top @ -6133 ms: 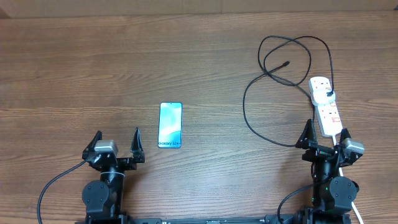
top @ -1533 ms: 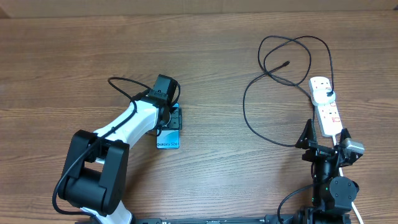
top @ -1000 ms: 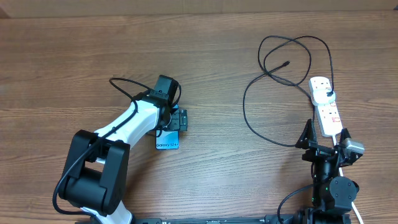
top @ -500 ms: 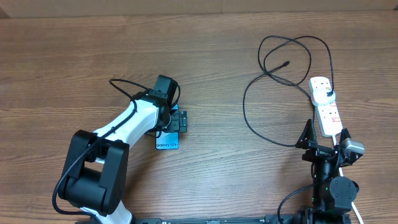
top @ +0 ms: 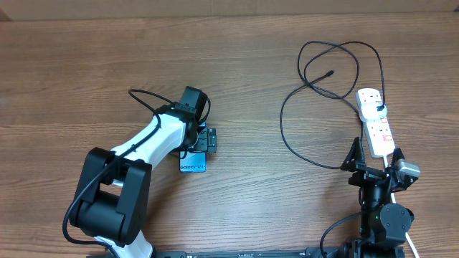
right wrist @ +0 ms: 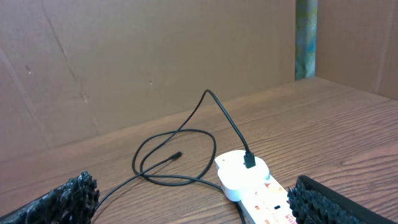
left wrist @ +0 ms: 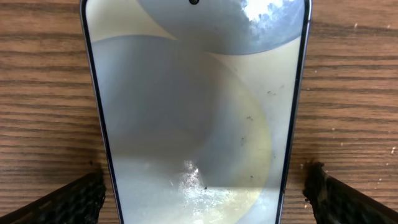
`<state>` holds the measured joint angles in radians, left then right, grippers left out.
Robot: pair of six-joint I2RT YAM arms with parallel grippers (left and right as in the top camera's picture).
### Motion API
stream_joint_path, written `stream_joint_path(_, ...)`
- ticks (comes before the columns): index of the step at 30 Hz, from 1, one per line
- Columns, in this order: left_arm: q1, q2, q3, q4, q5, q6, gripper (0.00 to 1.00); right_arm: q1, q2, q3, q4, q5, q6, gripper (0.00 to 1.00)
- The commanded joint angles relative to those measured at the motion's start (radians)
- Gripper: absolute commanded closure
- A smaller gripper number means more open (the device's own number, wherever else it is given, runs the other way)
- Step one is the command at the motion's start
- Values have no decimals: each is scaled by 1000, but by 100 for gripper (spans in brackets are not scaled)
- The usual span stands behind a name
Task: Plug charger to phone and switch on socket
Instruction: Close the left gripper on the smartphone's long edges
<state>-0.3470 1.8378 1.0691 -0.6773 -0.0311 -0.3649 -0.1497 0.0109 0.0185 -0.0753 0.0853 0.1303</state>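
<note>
I should close my left gripper on the phone now. Its fingers are down at the table on both sides of the phone [top: 193,165], so they would hold it.
The phone [top: 193,165] lies flat left of centre, with only its near end showing under my left gripper [top: 201,140]. In the left wrist view the phone's pale screen [left wrist: 193,93] fills the middle of the frame, with the table on both sides. My left gripper [left wrist: 202,199] is open and straddles it, one finger beside each long edge. The white socket [top: 376,123] lies at the right with the charger's black plug [top: 381,108] in its far end. The black cable [top: 283,122] loops left, and its tip [top: 330,73] lies loose on the table. My right gripper [top: 374,154] is open and empty, just in front of the socket [right wrist: 264,196].
The wooden table [top: 86,79] carries nothing else. The right wrist view shows a cardboard wall [right wrist: 124,62] behind the table. The cable loops [right wrist: 174,158] and its tip [right wrist: 178,154] lie left of the socket. The socket's white cord [top: 410,240] runs off the front right.
My left arm has reached from its rest at the front edge to over the phone. In the last second or so its jaws spread across the phone's width. The right arm has not moved.
</note>
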Motion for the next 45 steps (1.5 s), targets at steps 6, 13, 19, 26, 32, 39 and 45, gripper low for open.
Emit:
stream_joint_path(6, 6, 89, -29, -28, 35, -9, 8, 3, -8, -11, 3, 2, -5, 0)
stream_joint_path(13, 6, 89, -29, -38, 59, -19, 22, 3, -8, -11, 3, 2, -5, 0)
stream_joint_path(19, 6, 89, -29, -63, 58, -25, 18, 3, -8, -11, 3, 2, -5, 0)
stream_joint_path(26, 6, 89, -29, -85, 58, -37, 12, 3, -8, -11, 3, 2, -5, 0)
stream_joint_path(32, 6, 89, -29, -87, 58, -37, 23, 3, -8, -11, 3, 2, -5, 0)
stream_joint_path(39, 6, 89, -29, -82, 58, -37, 39, 3, -8, -11, 3, 2, -5, 0)
stream_joint_path(45, 6, 88, -22, -79, 70, -35, 45, 3, -8, -11, 3, 2, -5, 0)
